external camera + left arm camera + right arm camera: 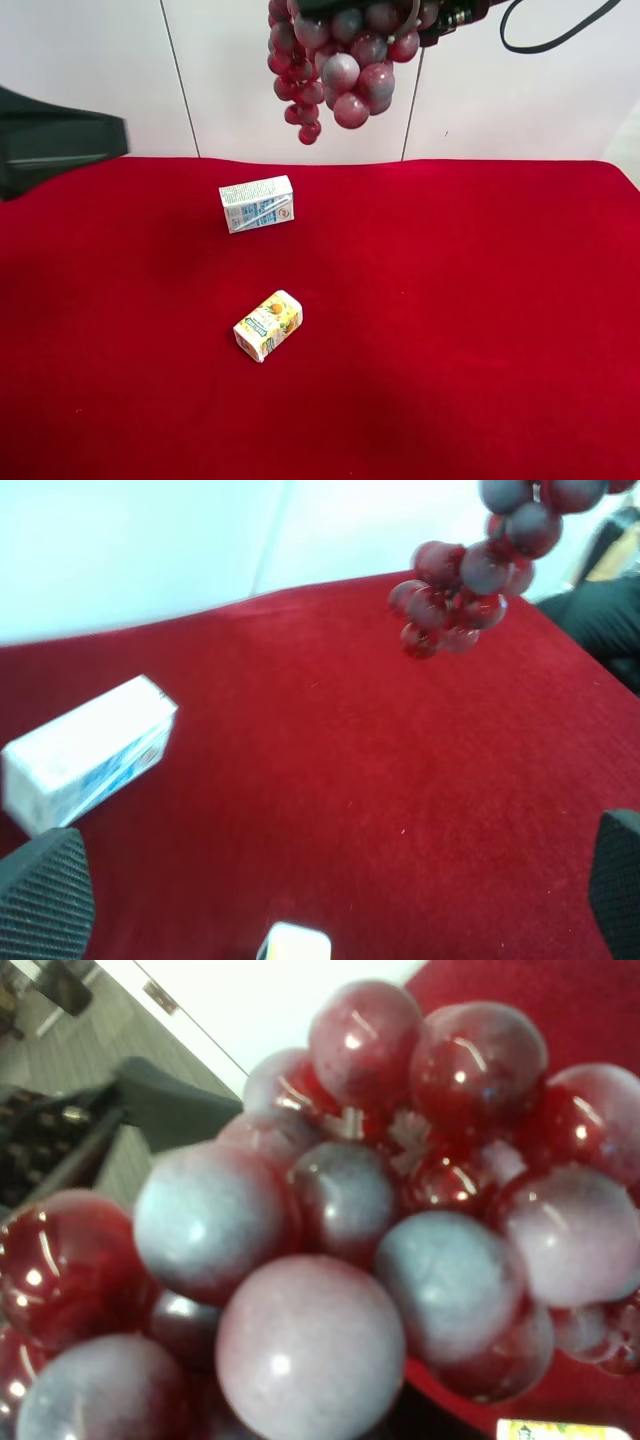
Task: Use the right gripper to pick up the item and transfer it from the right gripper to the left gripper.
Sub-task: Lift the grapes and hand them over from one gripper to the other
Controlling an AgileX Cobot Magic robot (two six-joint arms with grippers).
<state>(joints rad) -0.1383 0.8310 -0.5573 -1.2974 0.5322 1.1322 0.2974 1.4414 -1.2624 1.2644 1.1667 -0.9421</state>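
Note:
My right gripper holds the bunch of grapes [335,60], so my left gripper should next grab its thick body of grapes to take it from my right gripper.
The item, a long bunch of dark red and frosted grey-purple grapes [335,60], hangs in the air above the far edge of the red table. My right gripper [450,18], only partly seen at the top of the exterior high view, is shut on its upper end. The berries [330,1220] fill the right wrist view and hide the fingers. My left gripper [60,145] is a dark blurred shape at the exterior view's left edge, well apart from the bunch. In the left wrist view it [330,895] stands wide open and empty, with the grapes [465,575] hanging ahead.
A white-blue carton [257,203] lies on the red cloth [470,300] below and left of the bunch. A yellow juice carton [268,325] lies nearer the front. Both cartons also show in the left wrist view, the white-blue carton [85,752] and the yellow carton [295,946].

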